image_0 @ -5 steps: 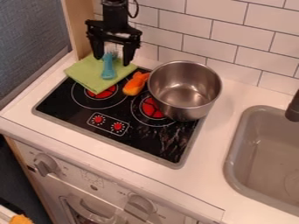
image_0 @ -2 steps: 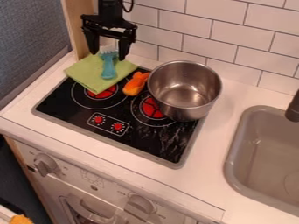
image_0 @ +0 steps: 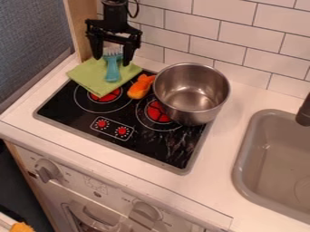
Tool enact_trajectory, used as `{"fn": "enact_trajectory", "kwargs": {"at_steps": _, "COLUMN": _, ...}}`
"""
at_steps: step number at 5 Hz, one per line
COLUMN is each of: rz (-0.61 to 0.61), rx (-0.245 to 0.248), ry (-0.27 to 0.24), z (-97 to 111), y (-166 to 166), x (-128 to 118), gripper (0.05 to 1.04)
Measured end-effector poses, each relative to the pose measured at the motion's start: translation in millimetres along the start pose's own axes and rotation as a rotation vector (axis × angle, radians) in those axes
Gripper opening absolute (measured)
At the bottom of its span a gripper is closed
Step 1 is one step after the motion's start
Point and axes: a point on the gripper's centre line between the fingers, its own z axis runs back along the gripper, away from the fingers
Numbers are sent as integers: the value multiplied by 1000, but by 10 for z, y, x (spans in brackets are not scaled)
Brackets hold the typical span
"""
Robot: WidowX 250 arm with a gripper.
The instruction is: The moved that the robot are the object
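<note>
I will next take hold of the blue fork (image_0: 112,71) by the head with its tines, using my gripper, so that I can move the fork off the green cloth.
At the upper left, my gripper (image_0: 111,62) hangs over the back of the green cloth (image_0: 91,79), its two fingers spread wide apart. Between and just in front of them lies a blue fork (image_0: 112,71), its handle toward the stove and its tines toward the wall. The folded cloth rests on the counter and the stove's back left corner. An orange object (image_0: 141,86) lies on the stove between the cloth and a metal pot (image_0: 191,94). The pot stands on the stove's back right part.
The black stove top (image_0: 79,118) has red burners and two red knobs. A grey sink (image_0: 241,158) is set in the counter (image_0: 212,181) at the right, with a dark faucet (image_0: 304,111) over it. A tiled wall (image_0: 233,38) stands behind; a wooden post (image_0: 81,27) rises left of the gripper.
Over the last second my gripper has shifted slightly left, rising a little and then coming back down a bit. The fork, cloth, orange object and pot have stayed in place.
</note>
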Motion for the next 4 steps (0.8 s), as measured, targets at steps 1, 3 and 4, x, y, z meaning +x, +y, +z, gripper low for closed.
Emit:
{"fn": "enact_trajectory", "kwargs": {"at_steps": 1, "rz": 10, "rx": 30, "ry": -12, "z": 16, "y": 97, "x": 41, "gripper": 1001}}
{"fn": "enact_trajectory", "kwargs": {"at_steps": 3, "rz": 36, "rx": 45, "ry": 8, "z": -72, "y": 238, "x": 38, "gripper": 1001}}
{"fn": "enact_trajectory", "kwargs": {"at_steps": 4, "rz": 35, "rx": 31, "ry": 12, "z": -133, "y": 209, "x": 42, "gripper": 949}}
